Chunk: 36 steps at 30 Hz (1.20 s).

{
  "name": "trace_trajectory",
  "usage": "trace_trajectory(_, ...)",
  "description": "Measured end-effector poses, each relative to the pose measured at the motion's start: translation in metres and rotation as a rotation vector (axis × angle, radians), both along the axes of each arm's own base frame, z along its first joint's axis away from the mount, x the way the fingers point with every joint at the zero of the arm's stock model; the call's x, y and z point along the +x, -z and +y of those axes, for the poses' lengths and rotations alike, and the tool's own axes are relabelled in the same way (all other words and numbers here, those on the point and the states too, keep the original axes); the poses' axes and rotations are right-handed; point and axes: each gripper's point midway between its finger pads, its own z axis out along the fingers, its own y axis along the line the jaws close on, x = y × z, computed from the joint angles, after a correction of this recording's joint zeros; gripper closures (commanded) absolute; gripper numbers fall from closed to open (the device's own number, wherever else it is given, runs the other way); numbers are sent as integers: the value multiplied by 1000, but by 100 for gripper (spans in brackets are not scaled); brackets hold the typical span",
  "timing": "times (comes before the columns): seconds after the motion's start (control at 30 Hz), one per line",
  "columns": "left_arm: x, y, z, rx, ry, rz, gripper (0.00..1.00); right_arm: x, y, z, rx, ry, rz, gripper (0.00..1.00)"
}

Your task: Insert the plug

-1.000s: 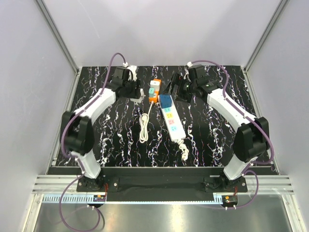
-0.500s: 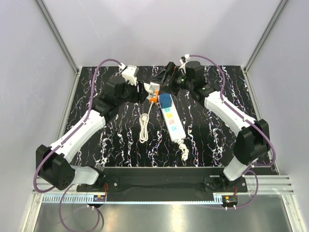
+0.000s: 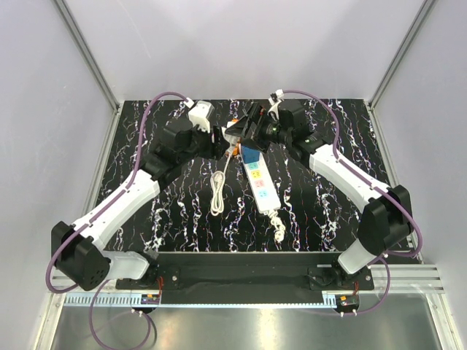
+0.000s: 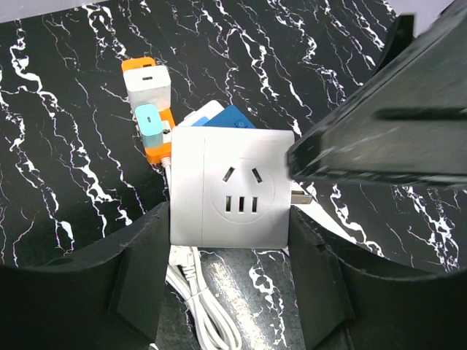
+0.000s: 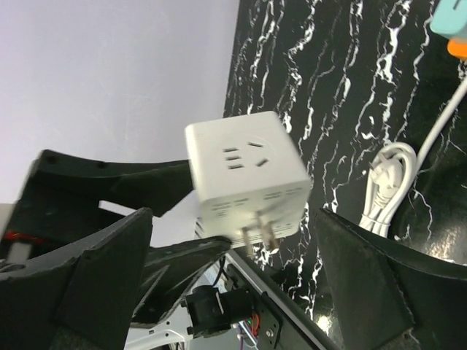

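Observation:
The white adapter point(image 4: 230, 188) should next be grabbed by opposite sides with my right gripper, prongs free, so my left gripper can regrip it for inserting.
The plug point(image 3: 250, 153), a small blue cube, sits on the far end of the white power strip point(image 3: 261, 188); in the left wrist view only its blue top point(image 4: 230, 117) shows behind a white cube adapter point(image 4: 230, 188). My left gripper point(image 4: 230, 222) is shut on that adapter point(image 5: 244, 171) and holds it above the table, prongs sticking out sideways. My right gripper point(image 5: 241, 251) is open wide, its fingers point(image 5: 102, 277) on either side of the adapter without touching it. From above, both grippers point(image 3: 219, 144) point(image 3: 246, 133) meet just beyond the plug.
An orange-and-white socket block point(image 4: 149, 109) with a teal plug lies on the table just past the adapter, and its coiled white cable point(image 3: 217, 191) lies left of the power strip. The strip's own cord point(image 3: 278, 224) trails toward the near edge. Grey walls enclose the black marbled table point(image 3: 328, 204).
Both arms have swung in toward the middle. The left gripper has carried the white adapter right, and the right gripper has moved left until its open fingers flank the adapter.

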Motion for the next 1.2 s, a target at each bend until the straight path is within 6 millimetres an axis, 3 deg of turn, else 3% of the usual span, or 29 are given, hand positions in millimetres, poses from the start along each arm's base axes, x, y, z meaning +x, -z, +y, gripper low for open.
trace_trajectory(0.17, -4, -9, -2, -15, 4, -20, 100, -3, 9, -1, -20, -2, 26, 9)
trace_trajectory(0.3, -6, -15, -3, -27, 9, -34, 100, -4, 7, 1, -2, -12, 11, 25)
trace_trajectory(0.37, -7, -15, -4, -28, 11, -32, 100, -5, 6, 2, 14, -17, 4, 28)
trace_trajectory(0.5, -9, -15, -3, -34, 11, -35, 99, -7, 4, 4, 32, -31, -3, 52)
trace_trajectory(0.53, -10, -16, -3, -34, 10, -36, 94, -7, 4, 5, 37, -34, -2, 63)
trace_trajectory(0.63, -11, -17, -2, -33, 10, -42, 83, -8, 3, 6, 51, -43, -17, 82)
trace_trajectory(0.73, -13, -14, -1, -28, 17, -42, 56, -11, 6, 6, 69, -51, -36, 100)
trace_trajectory(0.77, -15, -12, -1, -25, 21, -39, 40, -13, 8, 6, 74, -54, -39, 100)
trace_trajectory(0.9, -22, -11, -6, -43, 53, -23, 21, -20, 13, 3, 82, -69, -59, 100)
trace_trajectory(1.03, -35, -34, -6, -98, 87, -60, 9, -29, 7, 0, 84, -88, -96, 100)
trace_trajectory(1.2, -56, -62, -1, -136, 124, -72, 5, -40, -19, -6, 98, -115, -189, 100)
